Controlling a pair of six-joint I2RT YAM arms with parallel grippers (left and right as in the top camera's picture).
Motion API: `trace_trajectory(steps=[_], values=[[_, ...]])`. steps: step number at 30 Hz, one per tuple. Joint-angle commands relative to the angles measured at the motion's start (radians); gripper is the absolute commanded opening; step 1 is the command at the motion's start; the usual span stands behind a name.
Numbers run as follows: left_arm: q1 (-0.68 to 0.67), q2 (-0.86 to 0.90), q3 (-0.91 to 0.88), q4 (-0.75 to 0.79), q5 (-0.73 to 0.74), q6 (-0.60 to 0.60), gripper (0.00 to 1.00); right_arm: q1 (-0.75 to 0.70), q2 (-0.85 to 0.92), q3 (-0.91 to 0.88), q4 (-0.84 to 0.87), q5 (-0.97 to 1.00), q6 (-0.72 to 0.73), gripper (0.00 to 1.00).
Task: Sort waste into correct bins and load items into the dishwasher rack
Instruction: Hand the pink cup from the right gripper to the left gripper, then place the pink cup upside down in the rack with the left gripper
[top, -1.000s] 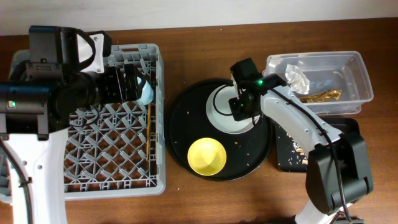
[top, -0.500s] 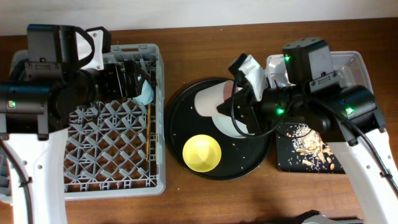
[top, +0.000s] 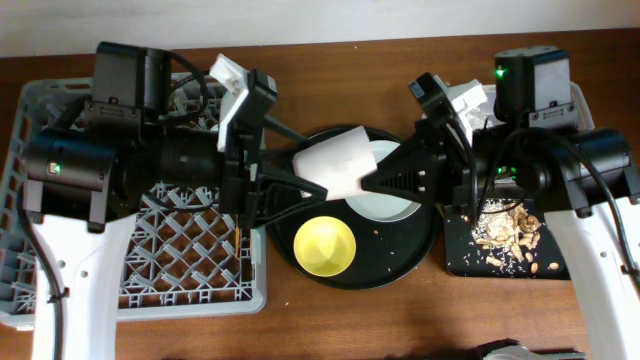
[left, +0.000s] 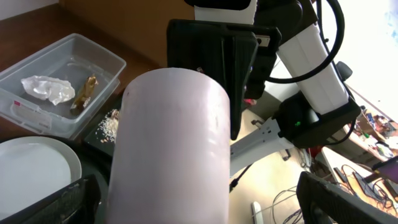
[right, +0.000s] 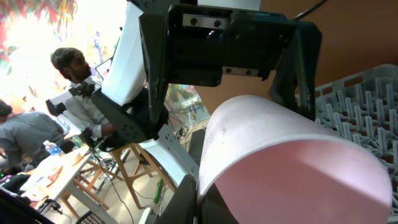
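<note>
The pink cup (top: 335, 160) still has a gap between its near end and the gripper's palm in the overhead view, so my left gripper should move about 2 cm to the right and about 2 cm back toward its base first, then close on the cup.
The pink cup (top: 335, 160) hangs on its side above the round black tray (top: 400, 272). My right gripper (top: 368, 184) is shut on its rim; in the right wrist view a finger (right: 199, 199) pinches the cup wall (right: 280, 155). My left gripper (top: 285, 165) is wide open with a finger on either side of the cup (left: 174, 143), not closed on it. The yellow bowl (top: 325, 246) and pale plate (top: 395, 205) sit on the round tray. The grey rack (top: 150, 275) is at the left. The blue cup is hidden under my left arm.
The clear tub (left: 37, 65) holds the white tissue (left: 43, 88) and gold-brown wrapper (left: 84, 93). The shallow black tray (top: 455, 255) at the right holds food scraps (top: 505, 232). Both grippers meet over the middle of the table.
My right gripper lifted the pink cup off the plate and tipped it sideways to the left. My left arm swung from the rack to the cup, its fingers now either side of it.
</note>
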Motion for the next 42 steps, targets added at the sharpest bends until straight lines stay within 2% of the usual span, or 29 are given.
trace_trajectory(steps=[1, 3, 6, 10, 11, 12, 13, 14, 15, 16, 17, 19, 21, 22, 25, 28, 31, 34, 42], values=[[-0.003, -0.001, 0.009, 0.000, 0.019, 0.022, 0.99, 0.007, -0.049, 0.009, 0.026, -0.031, -0.010, 0.04], [-0.048, -0.001, 0.009, -0.024, 0.019, 0.022, 0.98, 0.006, -0.058, 0.009, 0.105, -0.031, 0.037, 0.04], [-0.104, -0.001, 0.009, -0.017, 0.019, 0.022, 0.89, 0.006, -0.058, 0.009, 0.116, -0.031, 0.043, 0.04], [-0.106, -0.001, 0.009, -0.001, 0.037, 0.022, 0.48, 0.006, -0.058, 0.009, 0.116, -0.031, 0.042, 0.04], [-0.106, -0.001, 0.009, -0.001, 0.037, 0.022, 0.45, 0.006, -0.058, 0.009, 0.116, -0.031, 0.042, 0.06], [-0.106, -0.002, 0.009, -0.001, 0.037, 0.022, 0.44, 0.006, -0.058, 0.009, 0.116, -0.031, 0.043, 0.12], [-0.105, -0.002, 0.009, 0.003, 0.035, 0.022, 0.43, 0.006, -0.058, 0.009, 0.117, -0.031, 0.043, 0.23], [-0.097, -0.002, 0.009, 0.006, 0.012, 0.021, 0.42, 0.006, -0.058, 0.009, 0.116, -0.009, 0.043, 0.47], [-0.069, -0.005, 0.009, 0.003, -0.072, 0.001, 0.42, -0.007, -0.058, 0.009, 0.115, 0.037, 0.044, 0.64], [-0.006, -0.008, 0.009, -0.019, -0.293, -0.068, 0.42, -0.033, -0.058, 0.009, 0.107, 0.110, 0.073, 0.88], [0.041, -0.008, 0.009, -0.057, -0.491, -0.119, 0.42, -0.063, -0.058, 0.009, 0.081, 0.212, 0.096, 0.99], [0.097, -0.008, 0.009, -0.137, -0.780, -0.221, 0.42, -0.087, -0.056, 0.009, -0.027, 0.458, 0.096, 0.99], [0.106, -0.008, -0.001, -0.215, -1.102, -0.379, 0.42, -0.085, -0.039, 0.008, -0.178, 0.721, 0.096, 0.99], [0.105, -0.008, -0.013, -0.216, -1.136, -0.403, 0.42, -0.085, -0.032, 0.008, -0.212, 0.765, 0.096, 0.98], [0.105, 0.004, -0.204, -0.121, -1.157, -0.455, 0.42, -0.085, 0.017, 0.008, -0.316, 0.857, 0.095, 0.99], [0.105, 0.014, -0.467, 0.061, -1.157, -0.459, 0.43, -0.085, 0.042, 0.006, -0.331, 0.872, 0.095, 0.99], [0.105, 0.017, -0.626, 0.220, -1.156, -0.458, 0.43, -0.085, 0.043, 0.006, -0.331, 0.872, 0.095, 0.99], [0.105, 0.017, -0.699, 0.321, -1.157, -0.481, 0.43, -0.085, 0.043, 0.006, -0.338, 0.872, 0.095, 0.99], [0.105, 0.019, -0.715, 0.347, -1.191, -0.484, 0.43, -0.085, 0.043, 0.006, -0.341, 0.880, 0.095, 0.99]])
